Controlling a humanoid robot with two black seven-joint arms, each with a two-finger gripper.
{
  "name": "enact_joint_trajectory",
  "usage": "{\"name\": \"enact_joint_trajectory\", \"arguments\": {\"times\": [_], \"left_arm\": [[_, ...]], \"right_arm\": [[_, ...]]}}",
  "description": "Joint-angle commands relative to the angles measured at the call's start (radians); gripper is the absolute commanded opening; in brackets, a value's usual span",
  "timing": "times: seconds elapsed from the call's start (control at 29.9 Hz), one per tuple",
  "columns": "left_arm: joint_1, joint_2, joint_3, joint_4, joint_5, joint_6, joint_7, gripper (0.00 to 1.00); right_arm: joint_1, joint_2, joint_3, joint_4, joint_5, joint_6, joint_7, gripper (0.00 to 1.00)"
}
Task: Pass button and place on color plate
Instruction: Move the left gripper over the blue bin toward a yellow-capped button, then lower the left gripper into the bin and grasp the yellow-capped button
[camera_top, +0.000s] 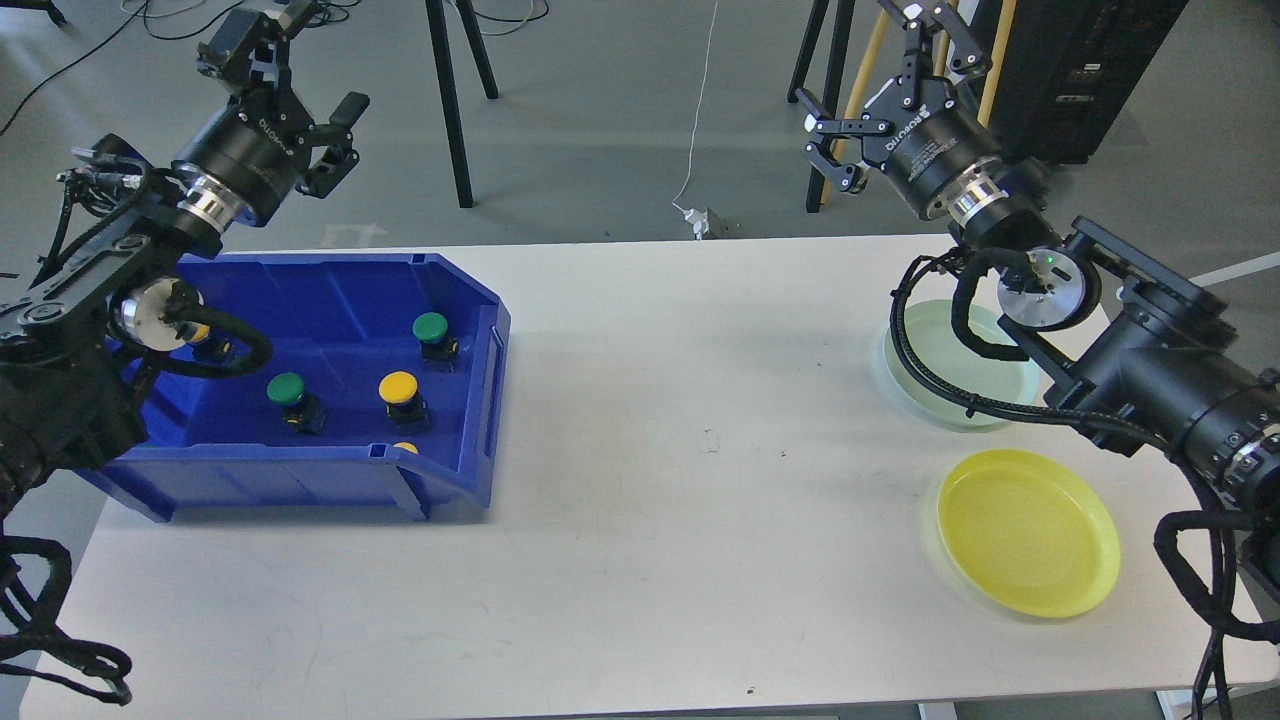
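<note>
The yellow button should be picked up by its cap (397, 386) with my left gripper next. The yellow button's dark base (409, 416) then stays free for the pass.
Several buttons lie in the blue bin (330, 290) at the left: a green button (430, 328), a second green button (287, 390), a yellow button (398, 387), and another yellow one (405, 447) half hidden behind the bin's front wall. One more yellow button (200, 334) peeks out behind my left arm. The green plate (935, 395) and the yellow plate (1028, 530) rest at the right. My left gripper (295, 75) is raised over the bin's far left corner, open and empty. High above the green plate, my right gripper (885, 90) is open and empty.
The white table (700, 450) stretches between the bin and the plates. My right arm (1150, 370) covers part of the green plate. Tripod legs (455, 110) and cables stand on the floor beyond the far edge.
</note>
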Motion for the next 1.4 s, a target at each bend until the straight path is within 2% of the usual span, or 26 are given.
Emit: {"name": "enact_joint_trajectory", "arguments": {"times": [0.0, 0.27, 0.4, 0.5, 0.67, 0.84, 0.94, 1.0, 1.14, 1.2, 1.37], "left_arm": [[0.003, -0.006, -0.03, 0.0, -0.05, 0.0, 0.0, 1.0], [0.027, -0.015, -0.058, 0.007, -0.104, 0.0, 0.0, 1.0], [0.061, -0.02, -0.123, -0.094, -0.124, 0.0, 0.0, 1.0], [0.076, 0.058, -0.223, -0.188, -0.116, 0.0, 0.0, 1.0], [0.064, 0.279, -0.207, -0.315, -0.038, 0.0, 0.0, 1.0], [0.033, 0.475, -0.161, -0.548, 0.401, 0.0, 0.0, 1.0], [0.001, 0.58, -0.031, -0.722, 0.783, 0.0, 0.0, 1.0], [-0.048, 0.598, 0.1, -0.754, 0.988, 0.0, 0.0, 0.99], [-0.128, 0.591, 0.417, -0.747, 1.273, 0.0, 0.0, 0.99], [-0.166, 0.556, 0.529, -0.715, 1.347, 0.0, 0.0, 0.99], [-0.201, 0.419, 0.602, -0.58, 1.386, 0.0, 0.0, 0.99]], "right_arm": [[0.003, -0.004, 0.0, -0.002, 0.001, 0.0, 0.001, 1.0], [-0.002, -0.011, 0.002, -0.005, 0.001, 0.0, 0.008, 1.0], [-0.002, -0.013, 0.002, -0.002, 0.001, 0.0, 0.012, 1.0], [-0.014, -0.019, 0.002, 0.008, 0.0, 0.0, 0.012, 1.0], [-0.037, -0.06, 0.032, 0.009, 0.001, 0.0, 0.014, 1.0], [-0.075, -0.07, 0.045, 0.025, 0.001, 0.0, 0.014, 1.0], [-0.095, -0.079, 0.045, 0.026, 0.001, 0.0, 0.012, 1.0], [-0.106, -0.084, 0.045, 0.026, 0.003, 0.0, 0.014, 1.0], [-0.132, -0.097, 0.045, 0.025, 0.001, 0.0, 0.011, 1.0], [-0.144, -0.102, 0.045, 0.023, 0.001, 0.0, 0.011, 1.0], [-0.164, -0.102, 0.043, 0.021, 0.001, 0.0, 0.011, 1.0]]}}
